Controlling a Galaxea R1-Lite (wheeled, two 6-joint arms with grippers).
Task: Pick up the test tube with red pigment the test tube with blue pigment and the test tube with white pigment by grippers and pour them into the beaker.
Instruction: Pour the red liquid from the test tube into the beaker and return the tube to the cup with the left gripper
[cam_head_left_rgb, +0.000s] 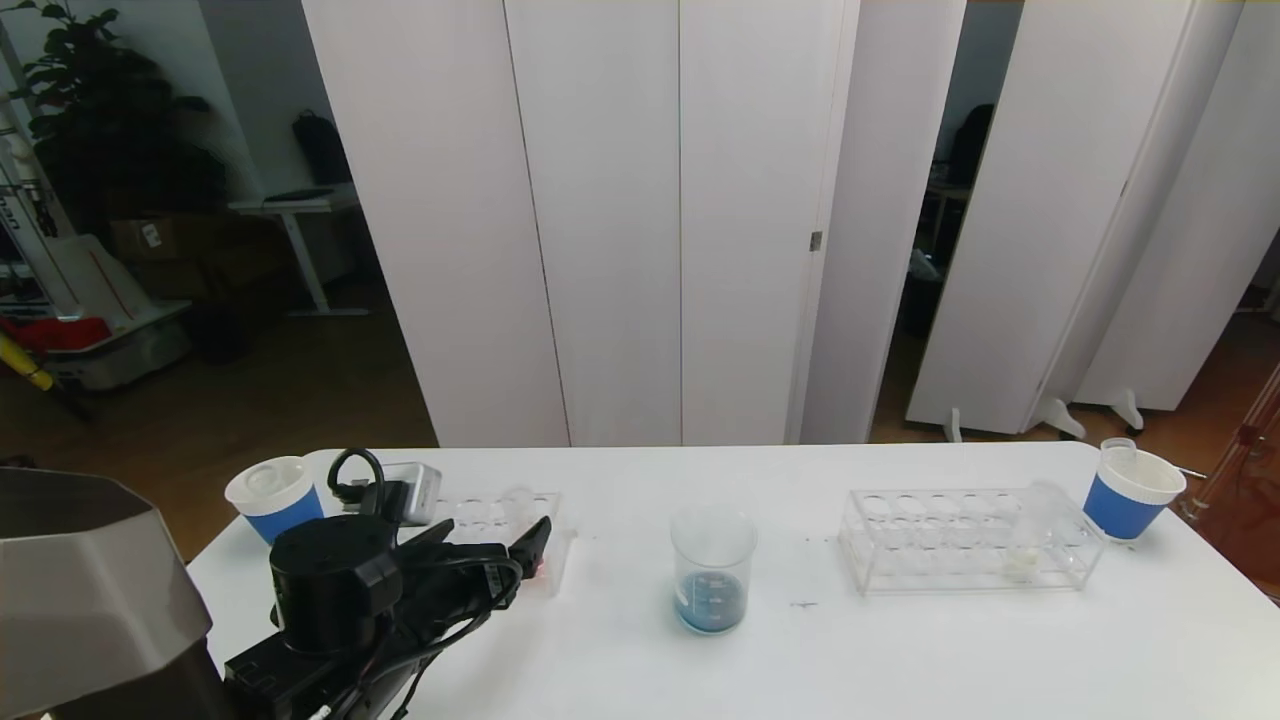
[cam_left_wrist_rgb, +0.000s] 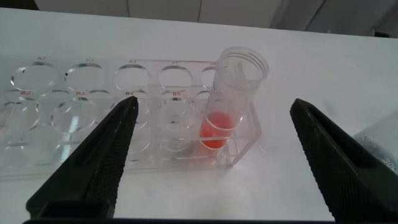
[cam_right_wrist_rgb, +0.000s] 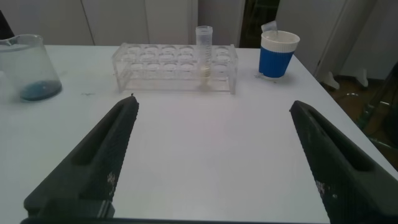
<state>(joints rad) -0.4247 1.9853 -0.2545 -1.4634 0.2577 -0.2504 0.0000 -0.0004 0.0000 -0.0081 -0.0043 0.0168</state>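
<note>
My left gripper's fingers are short of the red tube in the clear rack and would miss it if they closed now. My left gripper should move about 4 cm toward the tube and about 2 cm down first, then close on it.
The test tube with red pigment (cam_left_wrist_rgb: 231, 81) stands in the end hole of a clear rack (cam_left_wrist_rgb: 93, 118). My left gripper (cam_left_wrist_rgb: 214, 104) is open, both fingers still short of that tube, not touching. In the head view the left gripper (cam_head_left_rgb: 532, 548) sits at the left rack (cam_head_left_rgb: 490, 512). The beaker (cam_head_left_rgb: 712, 568) stands mid-table with blue liquid at its bottom. The test tube with white pigment (cam_head_left_rgb: 1030, 540) stands in the right rack (cam_head_left_rgb: 930, 545). My right gripper (cam_right_wrist_rgb: 214, 104) is open and empty over bare table, short of that rack (cam_right_wrist_rgb: 161, 65). No tube with a blue bottom shows.
A blue-sleeved paper cup (cam_head_left_rgb: 276, 497) stands at the table's back left. Another (cam_head_left_rgb: 1131, 490) at the back right holds a clear tube (cam_head_left_rgb: 1118, 450). The right wrist view also shows the beaker (cam_right_wrist_rgb: 28, 65), the white tube (cam_right_wrist_rgb: 204, 53) and that cup (cam_right_wrist_rgb: 278, 55).
</note>
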